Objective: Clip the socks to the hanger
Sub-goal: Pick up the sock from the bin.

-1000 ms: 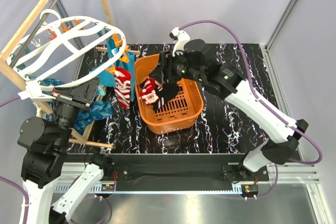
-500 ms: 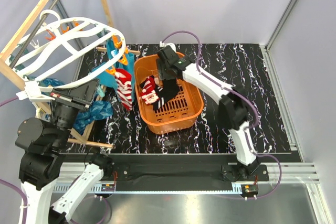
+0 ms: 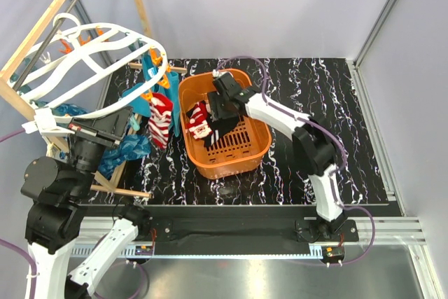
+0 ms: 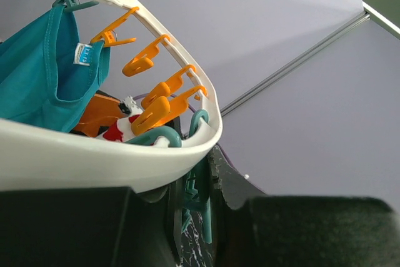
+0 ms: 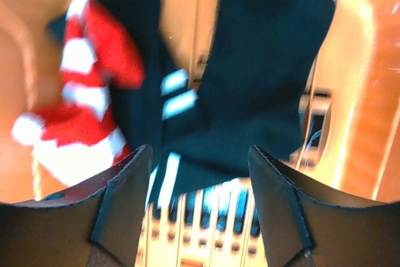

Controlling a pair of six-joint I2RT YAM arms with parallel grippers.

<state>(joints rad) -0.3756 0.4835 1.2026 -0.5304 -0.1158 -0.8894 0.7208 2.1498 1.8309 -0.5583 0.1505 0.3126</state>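
My right gripper should next take the basket's striped sock by one edge of its red cuff, so that the other side of the cuff stays free to clip.
The white oval hanger [image 3: 84,68] with orange pegs [image 4: 164,105] stands at the left. One red-and-white striped sock [image 3: 159,118] hangs from it. My left gripper [image 3: 120,115] is shut on the hanger's rim [image 4: 94,154]. More socks lie in the orange basket [image 3: 255,146]: a red-and-white one [image 3: 198,121] and two black ones. My right gripper [image 3: 219,106] is open, low inside the basket. In the right wrist view its jaws [image 5: 200,176] stand wide apart just above the black socks [image 5: 250,79], with the striped sock [image 5: 81,110] to the left.
A wooden pole frame [image 3: 42,33] holds the hanger at the far left. Teal cloths hang from the rack [image 4: 37,67] and lie below it [image 3: 129,146]. The basket's walls surround my right gripper. The table top [image 3: 336,110] is black marble pattern.
My right arm has swung in and lowered its open gripper into the basket, close over the black socks. The hung striped sock has swayed slightly left. The left arm has hardly moved.
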